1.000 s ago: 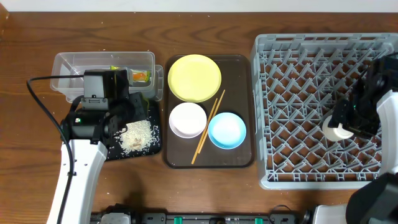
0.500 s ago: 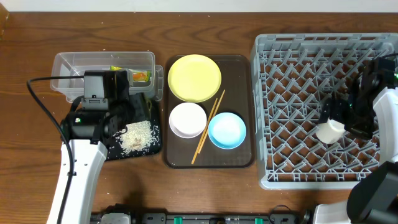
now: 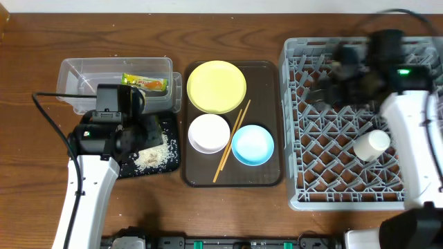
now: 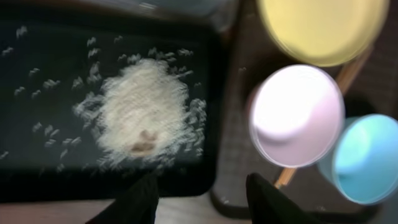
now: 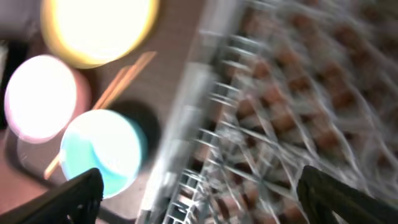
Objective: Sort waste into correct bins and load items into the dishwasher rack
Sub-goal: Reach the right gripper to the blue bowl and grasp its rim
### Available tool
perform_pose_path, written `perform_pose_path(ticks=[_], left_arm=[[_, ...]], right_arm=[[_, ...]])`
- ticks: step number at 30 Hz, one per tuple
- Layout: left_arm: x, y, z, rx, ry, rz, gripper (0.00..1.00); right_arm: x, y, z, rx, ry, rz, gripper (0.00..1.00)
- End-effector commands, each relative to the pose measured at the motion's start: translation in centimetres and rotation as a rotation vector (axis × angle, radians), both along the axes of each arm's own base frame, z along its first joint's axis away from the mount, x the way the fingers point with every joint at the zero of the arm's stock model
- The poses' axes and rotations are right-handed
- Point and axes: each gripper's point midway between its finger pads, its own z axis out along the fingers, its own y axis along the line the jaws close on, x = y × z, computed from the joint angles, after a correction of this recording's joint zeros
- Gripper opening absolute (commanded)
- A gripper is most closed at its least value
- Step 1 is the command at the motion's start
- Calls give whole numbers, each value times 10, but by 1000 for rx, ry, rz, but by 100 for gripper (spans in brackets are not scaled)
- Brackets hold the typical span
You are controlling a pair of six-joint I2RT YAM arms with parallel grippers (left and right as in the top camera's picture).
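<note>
I should next use my right gripper to grab the blue bowl (image 3: 252, 144) by its rim on the side facing the dishwasher rack, so its body can tip in freely.
The white cup (image 3: 372, 145) lies on its side in the grey dishwasher rack (image 3: 297, 124), free of any gripper. My right gripper (image 3: 331, 77) is blurred over the rack's far left part, open and empty (image 5: 199, 199). My left gripper (image 3: 143, 130) hangs open and empty over the black tray (image 3: 173, 160), which holds the rice scraps (image 3: 152, 155) (image 4: 143, 115). The snack wrapper (image 3: 145, 83) lies in the clear tub (image 3: 69, 72). The yellow plate (image 3: 217, 86), white bowl (image 3: 209, 133), blue bowl (image 3: 252, 144) and chopsticks (image 3: 232, 140) sit on the brown tray. I cannot see the tissue.
The brown serving tray (image 3: 273, 176) lies between the black tray and the rack. The left wrist view shows the white bowl (image 4: 297, 115) to the right of the black tray (image 4: 37, 168). The right wrist view shows the rack's wall (image 5: 186, 124) beside the blue bowl (image 5: 102, 149).
My right gripper has let go of the white cup in the rack and swung up and left over the rack's far part. The left arm shifted slightly, uncovering the wrapper.
</note>
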Motion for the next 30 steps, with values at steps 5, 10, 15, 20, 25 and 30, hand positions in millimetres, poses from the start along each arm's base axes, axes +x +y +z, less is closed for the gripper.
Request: perform_pose_path(ticks=[5,10,15,20,25,30], left_arm=[[-8,20,-4,80,33,112,50],[-8,20,-4,80,33,112,50],[-8,20,-4,80,32,112,50],[-8,20,-4,80,32,112,51],[-8,20,-4,80,32,112,51],[-8,20,-4,80,32,112,55]], right_arm=[[-26,97,-17,-57,-56,495,97],[-34,122,-56,-142,22,575,87],[-44,131,-98,-175,142,614,79],[-50,132,-133,-192,252,616,70],[-47,123,-157,-251,301,590,52],[-35,113,-161,-322,278,526,25]])
